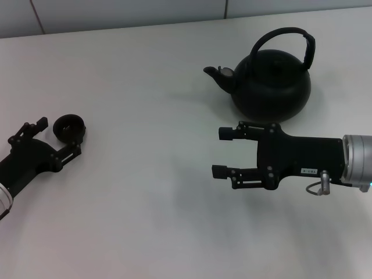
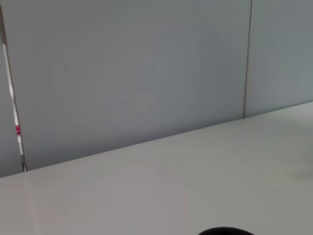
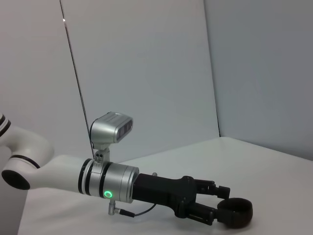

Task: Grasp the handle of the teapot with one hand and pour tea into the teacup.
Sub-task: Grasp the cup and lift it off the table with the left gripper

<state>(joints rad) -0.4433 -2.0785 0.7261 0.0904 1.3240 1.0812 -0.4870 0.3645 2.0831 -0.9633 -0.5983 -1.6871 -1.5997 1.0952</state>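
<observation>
My left gripper closes on the small black teacup next, since its fingertips stand beside the teacup's sides. Closing now would catch the teacup.
The matte-black teapot (image 1: 270,84) stands at the far right of the white table, spout to the left, its arched handle (image 1: 283,34) upright over it. My right gripper (image 1: 221,152) is open and empty, just in front of the teapot and apart from it. The small black teacup (image 1: 70,129) stands at the left. My left gripper (image 1: 61,135) is open with its fingertips on either side of the cup; I cannot tell if they touch it. The right wrist view shows the left gripper (image 3: 221,203) at the cup (image 3: 235,214). The cup's rim (image 2: 225,231) shows in the left wrist view.
The white table (image 1: 151,93) runs back to a grey panelled wall (image 1: 116,14) close behind the teapot. A wide bare stretch of table lies between the cup and the teapot.
</observation>
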